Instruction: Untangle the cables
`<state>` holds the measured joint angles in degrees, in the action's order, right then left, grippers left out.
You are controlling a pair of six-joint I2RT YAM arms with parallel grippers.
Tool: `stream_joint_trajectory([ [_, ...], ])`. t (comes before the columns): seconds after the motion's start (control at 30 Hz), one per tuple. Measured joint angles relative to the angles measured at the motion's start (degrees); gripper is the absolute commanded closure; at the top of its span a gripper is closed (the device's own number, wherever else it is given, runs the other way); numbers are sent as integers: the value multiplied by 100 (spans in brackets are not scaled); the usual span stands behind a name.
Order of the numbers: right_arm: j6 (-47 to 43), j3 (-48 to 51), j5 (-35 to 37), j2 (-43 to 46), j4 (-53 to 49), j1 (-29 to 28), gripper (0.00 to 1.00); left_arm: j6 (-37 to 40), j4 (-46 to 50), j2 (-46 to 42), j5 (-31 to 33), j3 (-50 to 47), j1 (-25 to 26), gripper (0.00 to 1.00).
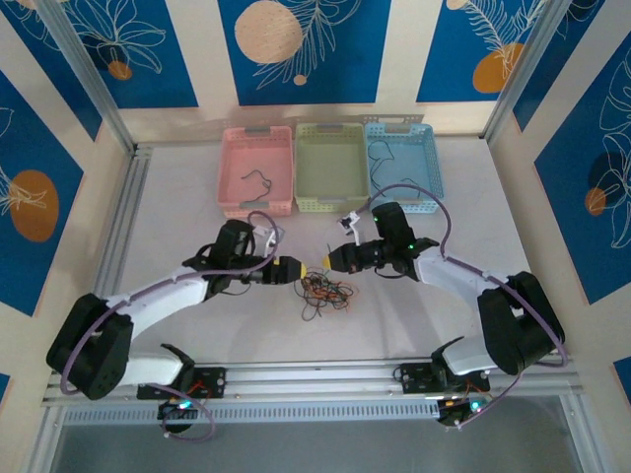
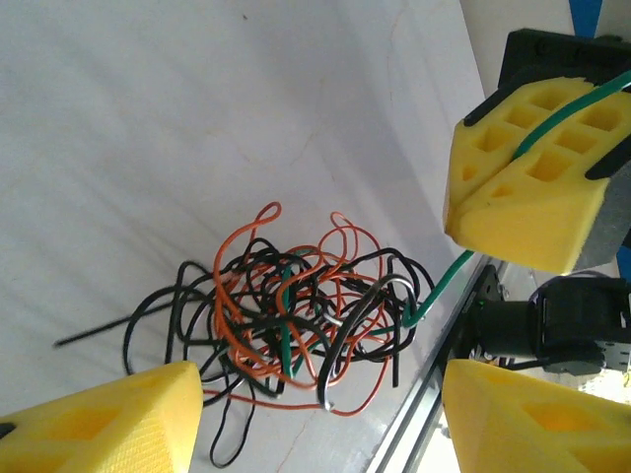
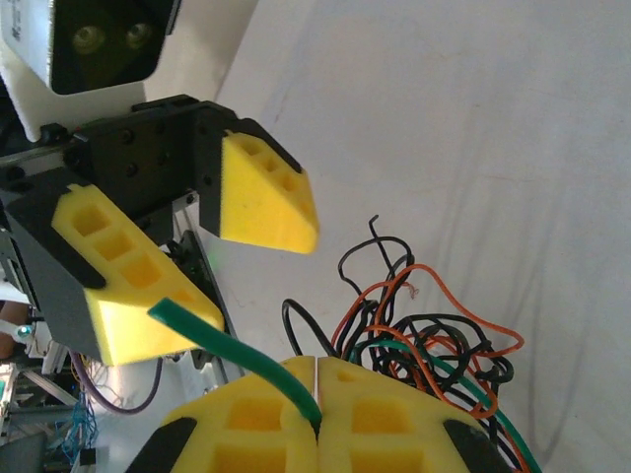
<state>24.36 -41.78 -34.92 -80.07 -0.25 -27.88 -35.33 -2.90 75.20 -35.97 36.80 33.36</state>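
The black cable needs to be gripped next by the left gripper, by its end arching out of the clump (image 2: 328, 378), so the green cable (image 2: 449, 281) is left free for the right gripper to untangle.
The cables (image 1: 325, 291) lie as a knotted clump of black, orange and green wires (image 2: 296, 325) on the white table between the two arms. My right gripper (image 3: 315, 367) is shut on a green cable (image 3: 227, 340) that runs from its yellow pads down into the clump (image 3: 424, 335). Seen from the left wrist, that right gripper (image 2: 483, 187) hangs above and to the right of the clump, with the green cable (image 2: 449, 281) taut below it. My left gripper (image 2: 320, 424) stands open just above the clump with nothing between its fingers. From above, the left gripper (image 1: 299, 269) and right gripper (image 1: 326, 259) face each other tip to tip.
Three baskets stand at the back: pink (image 1: 229, 163) with a dark wire (image 1: 258, 179) in it, green (image 1: 306, 168), and blue (image 1: 426, 158) with a thin wire (image 1: 380, 150). A metal rail (image 1: 315, 372) runs along the near table edge.
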Motion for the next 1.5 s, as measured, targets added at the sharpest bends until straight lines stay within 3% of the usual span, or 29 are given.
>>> stream_joint_trajectory([
  [0.37, -42, 0, -50, -11, 0, -105, 100, 98, -278, 483, -70, 162, 378, 41],
  [0.53, -42, 0, -50, -11, 0, -105, 100, -63, -664, 555, -181, 109, 459, 49],
  [0.93, -42, 0, -50, -11, 2, -105, 100, -219, -964, 557, -214, -35, 520, 82],
  [1.07, -42, 0, -48, -11, 0, -105, 100, -245, -999, 557, -190, -37, 527, 100],
  [1.23, -114, -4, 46, 42, -83, -212, 100, -363, -940, 555, 85, -37, 540, 100],
  [1.5, -778, -177, 236, 426, -420, -1038, 100, -951, -1106, 557, 457, -37, 540, 100],
])
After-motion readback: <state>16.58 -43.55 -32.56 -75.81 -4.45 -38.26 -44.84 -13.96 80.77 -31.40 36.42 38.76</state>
